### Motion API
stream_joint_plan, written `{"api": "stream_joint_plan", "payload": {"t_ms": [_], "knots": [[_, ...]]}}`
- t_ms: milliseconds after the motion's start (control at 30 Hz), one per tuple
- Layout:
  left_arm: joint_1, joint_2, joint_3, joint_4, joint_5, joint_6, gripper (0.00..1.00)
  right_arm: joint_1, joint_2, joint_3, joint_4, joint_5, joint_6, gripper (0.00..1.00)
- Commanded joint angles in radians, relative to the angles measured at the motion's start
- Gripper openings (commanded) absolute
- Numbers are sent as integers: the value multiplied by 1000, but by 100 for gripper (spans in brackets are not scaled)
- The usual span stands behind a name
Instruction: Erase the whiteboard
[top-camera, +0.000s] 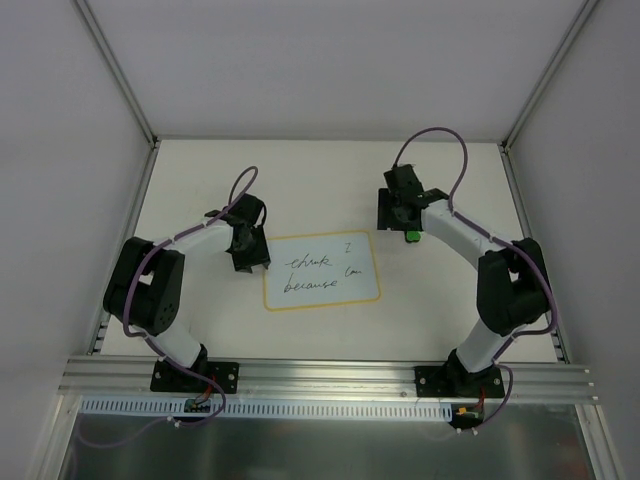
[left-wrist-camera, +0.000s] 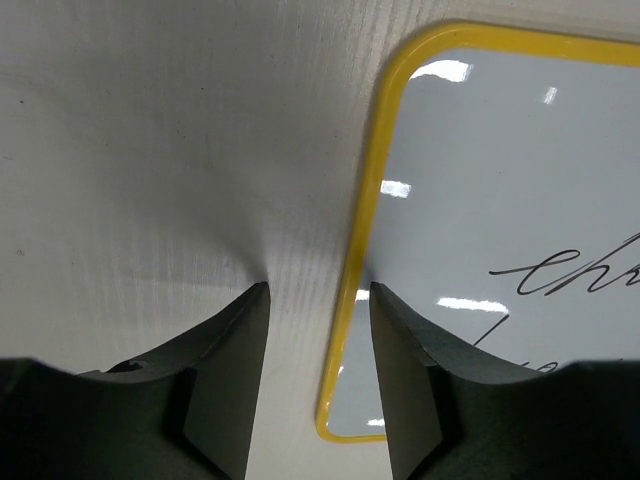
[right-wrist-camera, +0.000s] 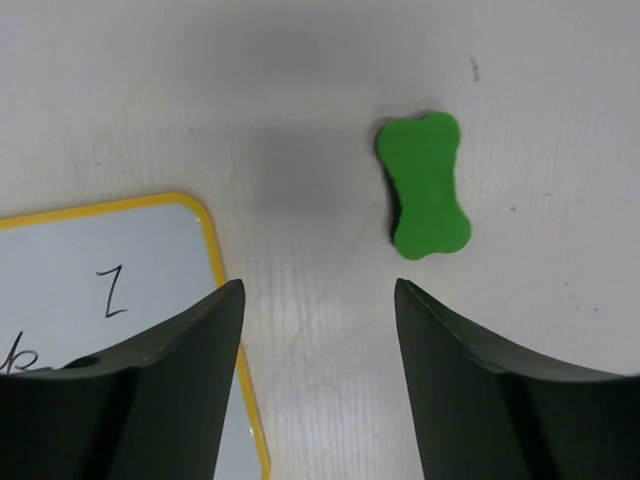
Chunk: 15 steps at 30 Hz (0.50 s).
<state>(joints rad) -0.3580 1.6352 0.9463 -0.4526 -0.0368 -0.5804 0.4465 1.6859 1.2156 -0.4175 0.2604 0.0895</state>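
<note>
The green eraser should be grabbed by my right gripper across its narrow middle (top-camera: 412, 232). Its bottom then stays free and flat to erase the whiteboard (top-camera: 322, 271).
The whiteboard (top-camera: 322, 271) lies flat mid-table, white with a yellow border and black handwriting on it. It also shows in the left wrist view (left-wrist-camera: 500, 180) and the right wrist view (right-wrist-camera: 100, 270). My left gripper (top-camera: 248, 255) (left-wrist-camera: 318, 290) is open, its jaws straddling the board's left edge, low over the table. A small green bone-shaped eraser (top-camera: 411, 236) (right-wrist-camera: 427, 187) lies on the table right of the board's top right corner. My right gripper (top-camera: 405, 212) (right-wrist-camera: 318, 290) is open and empty above the table, the eraser just ahead and right of it.
White enclosure walls with metal corner posts (top-camera: 120, 70) bound the table at the back and sides. An aluminium rail (top-camera: 320, 375) runs along the near edge at the arm bases.
</note>
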Motion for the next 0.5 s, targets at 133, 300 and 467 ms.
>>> {"api": "stream_joint_plan", "payload": {"t_ms": [133,300,467], "knots": [[8,-90,-4,0,-25,19,57,-163,86,105,-26,-71,-152,70],[8,-127,-15,-1,-17,27,59,-193,196,166,-58,-151,-169,66],[8,-164,-27,-1,-14,39,60,-196,245,188,-60,-153,-142,61]]}}
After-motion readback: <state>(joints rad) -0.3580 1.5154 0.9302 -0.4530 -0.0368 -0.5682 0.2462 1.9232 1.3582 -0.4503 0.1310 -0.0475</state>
